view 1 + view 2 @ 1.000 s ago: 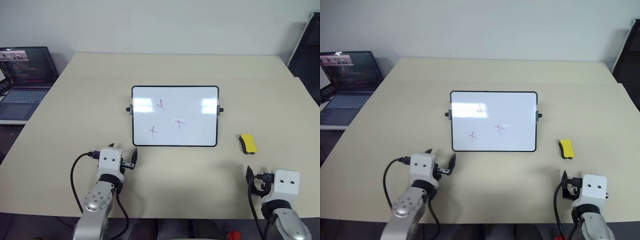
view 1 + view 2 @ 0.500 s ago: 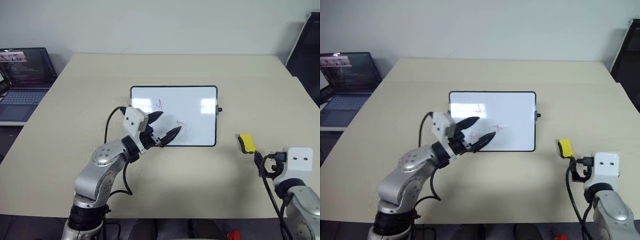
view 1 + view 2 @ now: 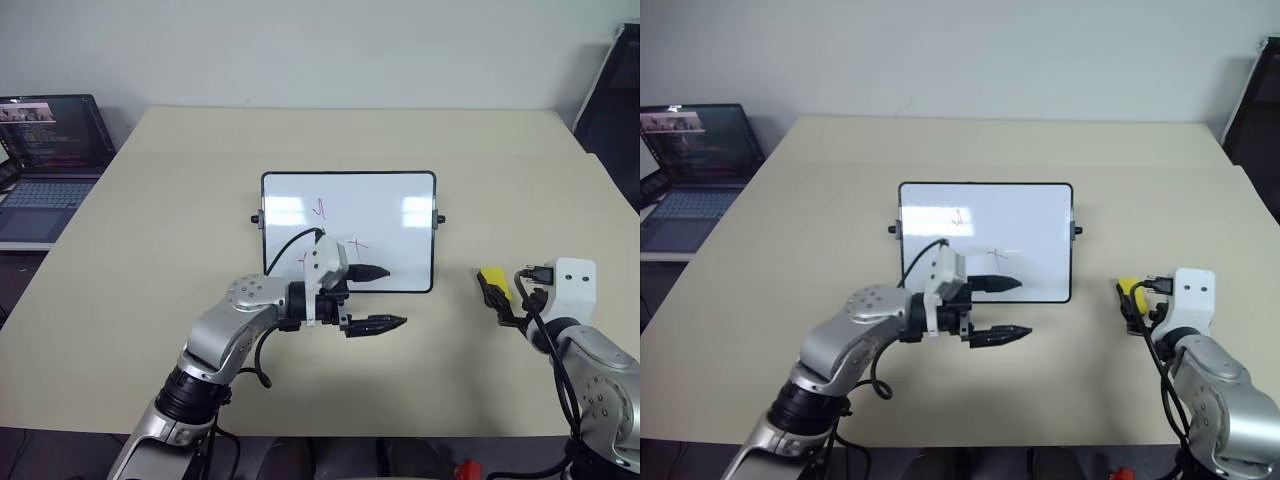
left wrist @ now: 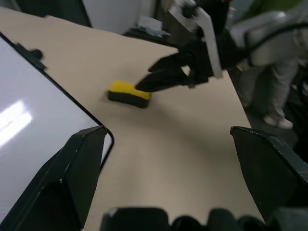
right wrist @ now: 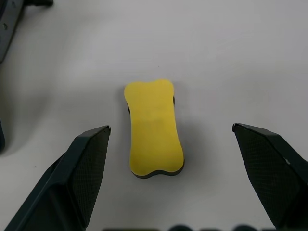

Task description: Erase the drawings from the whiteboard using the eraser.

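I need to lower my right gripper before I close it on the yellow eraser, because its fingers are above the eraser in the right wrist view.
The whiteboard (image 3: 395, 250) stands mid-table, and a red tick (image 3: 320, 208) and a red cross (image 3: 358, 244) of the drawings show on it. My left wrist covers its near-left part. My left gripper (image 3: 395, 296) is open and points right, over the board's near edge. The yellow eraser (image 5: 153, 127) with its dark underside lies on the table to the right of the board (image 4: 29, 125). My right gripper (image 5: 171, 127) is open just above it, one finger on either side. From the left wrist view, the right gripper's fingers (image 4: 163, 77) reach over the eraser (image 4: 129, 94).
An open laptop (image 3: 50, 160) sits beyond the table's left edge. A dark piece of furniture (image 3: 612, 100) stands at the back right. A person's legs (image 4: 274, 72) show past the table's right side. Bare tabletop (image 3: 350, 140) surrounds the board.
My left arm has swung right across the front of the board, and its gripper now points right. My right gripper has moved forward to the eraser and now straddles it.
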Motion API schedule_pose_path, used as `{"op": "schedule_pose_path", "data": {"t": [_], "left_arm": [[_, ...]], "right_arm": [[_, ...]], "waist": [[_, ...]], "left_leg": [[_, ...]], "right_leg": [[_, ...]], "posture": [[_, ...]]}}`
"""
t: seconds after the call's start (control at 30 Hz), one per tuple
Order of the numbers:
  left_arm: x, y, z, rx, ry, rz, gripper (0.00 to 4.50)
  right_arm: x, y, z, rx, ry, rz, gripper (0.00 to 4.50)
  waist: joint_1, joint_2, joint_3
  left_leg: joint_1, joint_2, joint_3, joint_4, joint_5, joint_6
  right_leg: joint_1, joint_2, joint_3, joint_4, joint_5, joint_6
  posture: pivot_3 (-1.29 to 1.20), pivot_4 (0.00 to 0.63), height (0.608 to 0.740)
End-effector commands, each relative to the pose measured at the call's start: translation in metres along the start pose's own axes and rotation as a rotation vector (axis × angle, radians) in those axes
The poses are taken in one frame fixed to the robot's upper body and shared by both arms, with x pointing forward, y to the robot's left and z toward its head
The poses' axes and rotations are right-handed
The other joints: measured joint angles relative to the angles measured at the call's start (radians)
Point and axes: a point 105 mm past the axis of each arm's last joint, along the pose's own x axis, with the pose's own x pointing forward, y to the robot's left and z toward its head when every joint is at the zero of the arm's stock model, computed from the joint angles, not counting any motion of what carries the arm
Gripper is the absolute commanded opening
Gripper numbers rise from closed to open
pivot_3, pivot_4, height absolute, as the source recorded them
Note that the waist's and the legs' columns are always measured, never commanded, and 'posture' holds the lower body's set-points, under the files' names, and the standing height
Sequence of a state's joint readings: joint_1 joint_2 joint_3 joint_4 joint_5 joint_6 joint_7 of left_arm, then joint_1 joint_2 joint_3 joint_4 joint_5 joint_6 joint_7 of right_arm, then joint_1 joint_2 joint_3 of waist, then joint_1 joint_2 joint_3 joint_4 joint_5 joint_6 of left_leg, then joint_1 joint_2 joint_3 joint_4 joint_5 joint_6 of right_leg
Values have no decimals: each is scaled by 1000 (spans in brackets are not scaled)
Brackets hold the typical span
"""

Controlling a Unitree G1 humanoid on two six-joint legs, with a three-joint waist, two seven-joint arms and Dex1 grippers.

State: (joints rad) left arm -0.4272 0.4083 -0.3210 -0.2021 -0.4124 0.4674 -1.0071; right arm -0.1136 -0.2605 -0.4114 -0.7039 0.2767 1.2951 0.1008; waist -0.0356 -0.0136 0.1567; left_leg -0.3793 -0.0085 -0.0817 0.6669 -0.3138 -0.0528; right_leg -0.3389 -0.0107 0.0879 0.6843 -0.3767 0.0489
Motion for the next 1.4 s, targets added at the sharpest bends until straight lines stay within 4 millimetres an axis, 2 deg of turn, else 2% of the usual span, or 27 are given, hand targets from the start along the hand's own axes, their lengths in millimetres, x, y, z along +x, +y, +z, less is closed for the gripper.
{"op": "schedule_pose_path", "data": {"t": [0.03,0.53,0.87,0.97,1.17,1.23,1.4], "left_arm": [[5,3,3,117,10,-23,4500],[-1,6,-17,180,64,0,4500],[-1,11,-18,184,70,25,4500],[-3,14,-17,190,71,34,4500],[-4,16,-16,193,69,49,4500],[-3,17,-16,193,69,52,4500],[-4,21,-16,212,81,76,4500]], "right_arm": [[2,4,11,-7,-31,13,4474],[19,8,6,12,-6,29,4474],[24,7,5,73,1,22,4474],[25,7,3,107,8,22,3870],[26,3,3,108,9,6,1754],[27,3,4,109,9,3,1198],[28,2,6,87,5,-5,1123]], "waist": [[0,0,0],[-1,0,0],[-1,0,0],[-1,0,0],[-2,0,0],[-3,0,0],[-5,0,0]], "left_leg": [[0,0,0,0,0,0],[-1,0,1,2,0,0],[-1,0,-1,11,-2,4],[-2,0,-1,11,-2,4],[-2,0,-1,11,-2,4],[-2,0,-1,11,-2,4],[-2,0,-1,11,-2,4]], "right_leg": [[0,0,0,0,0,0],[-4,0,2,6,0,0],[-4,0,1,14,0,0],[-4,0,1,14,0,0],[-4,0,1,14,0,0],[-4,0,1,14,0,0],[-4,0,1,14,0,0]], "posture": [[0,150,740],[0,150,740],[0,150,740],[0,150,740],[0,150,740],[0,150,740],[0,150,740]]}}
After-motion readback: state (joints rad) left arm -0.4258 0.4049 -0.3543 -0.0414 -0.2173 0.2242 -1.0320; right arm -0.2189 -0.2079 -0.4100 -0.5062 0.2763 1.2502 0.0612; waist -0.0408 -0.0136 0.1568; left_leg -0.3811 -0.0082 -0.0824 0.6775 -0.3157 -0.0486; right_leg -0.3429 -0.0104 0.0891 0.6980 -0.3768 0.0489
